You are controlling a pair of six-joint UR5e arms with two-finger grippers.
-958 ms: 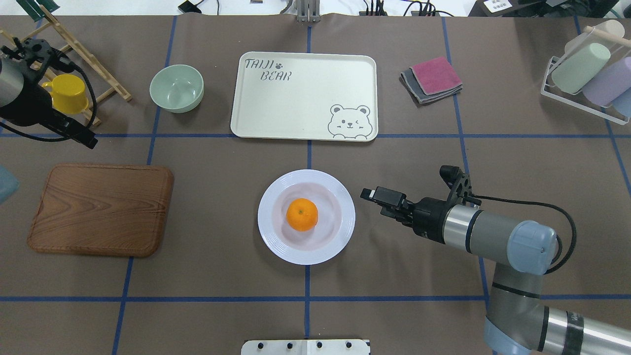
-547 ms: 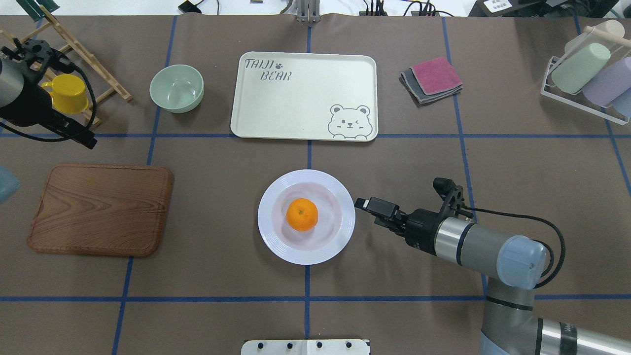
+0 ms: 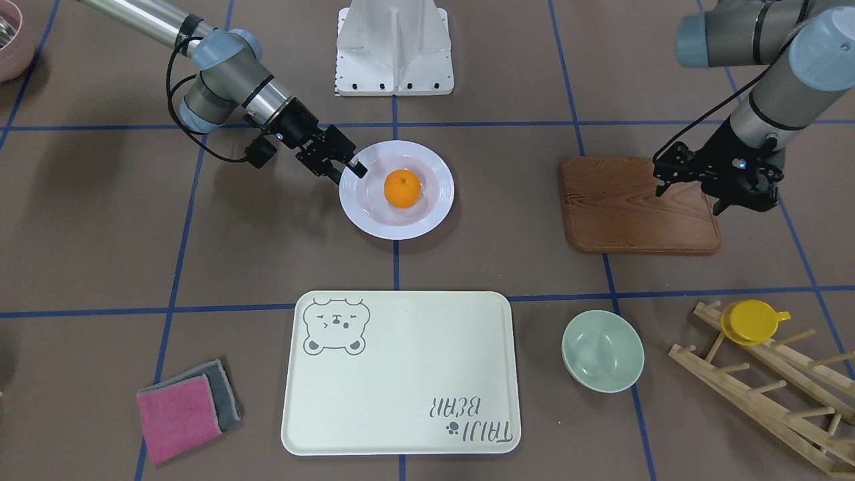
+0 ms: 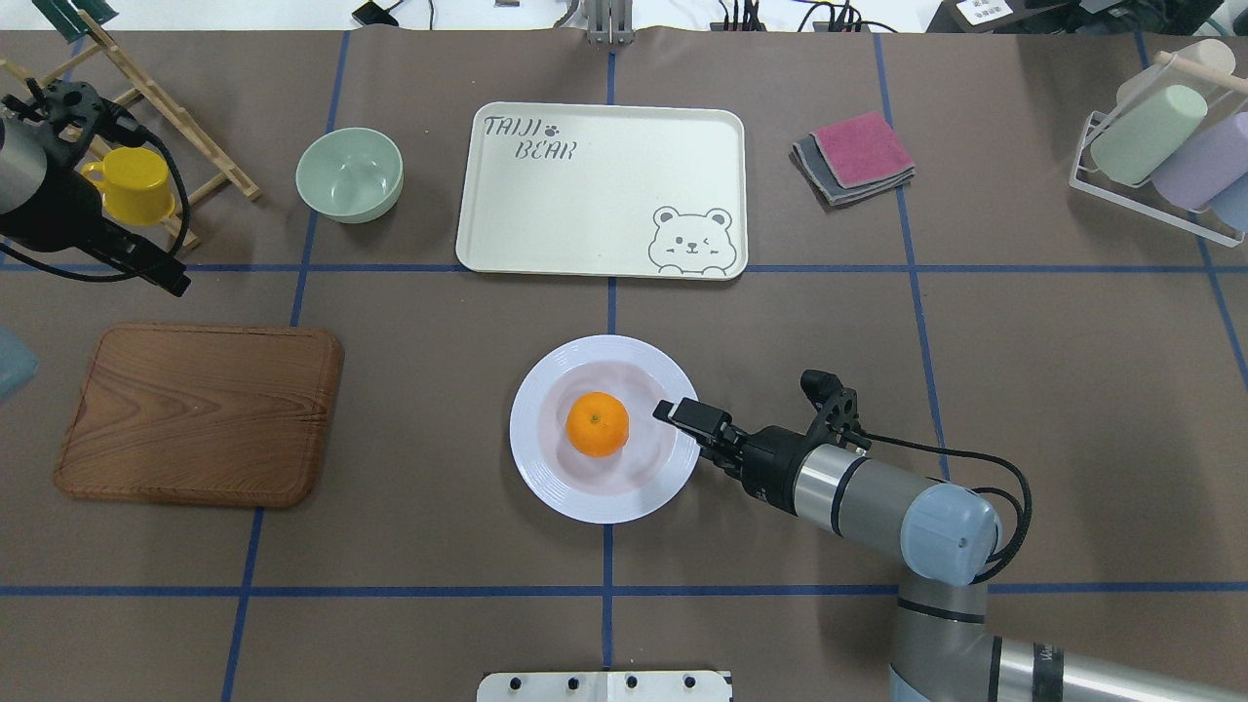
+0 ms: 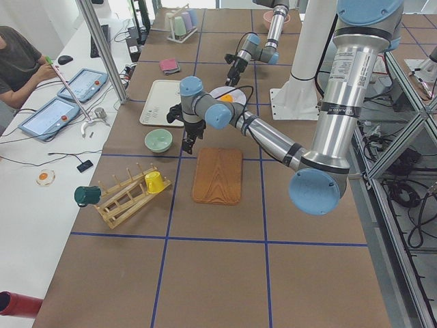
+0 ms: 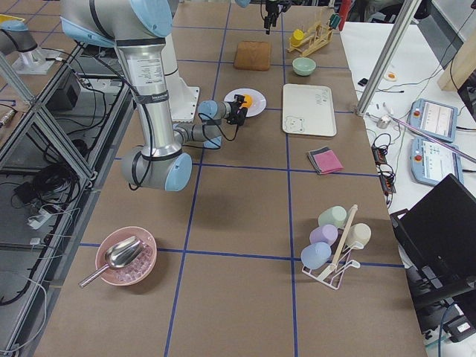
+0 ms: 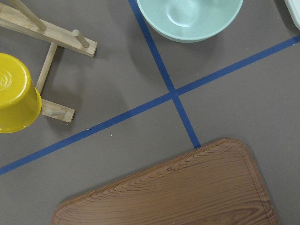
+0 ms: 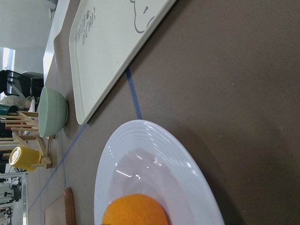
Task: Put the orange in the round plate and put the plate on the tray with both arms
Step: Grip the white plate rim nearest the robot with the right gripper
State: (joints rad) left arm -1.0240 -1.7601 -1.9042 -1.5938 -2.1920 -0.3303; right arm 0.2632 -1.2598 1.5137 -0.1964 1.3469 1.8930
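Observation:
Next, my right gripper grabs the white plate by its rim (image 3: 350,176) and brings the orange on the plate over to the tray (image 3: 401,373).
The orange (image 4: 597,424) lies in the sunken centre of the white round plate (image 4: 546,478), at mid table in front of the tray. The cream tray (image 4: 585,205) with the bear drawing lies bare beyond the plate. My right gripper (image 4: 682,424) is turned on its side and open, its fingertips at the plate's right rim, one finger reaching over it. It holds nothing. In the right wrist view the plate's rim (image 8: 154,136) and the orange (image 8: 136,211) fill the lower part. My left gripper (image 4: 175,283) hangs open and empty above the table, beyond the wooden board's far-left corner.
A brown wooden board (image 4: 200,414) lies left of the plate. A pale-green bowl (image 4: 349,174) stands left of the tray, with a yellow cup (image 4: 132,183) on a wooden rack (image 4: 195,136) further left. Folded cloths (image 4: 856,156) and a cup holder (image 4: 1160,146) are at the right.
My right gripper has moved left and slightly nearer, from beside the plate to its right rim. The plate, the orange and the left arm have stayed put.

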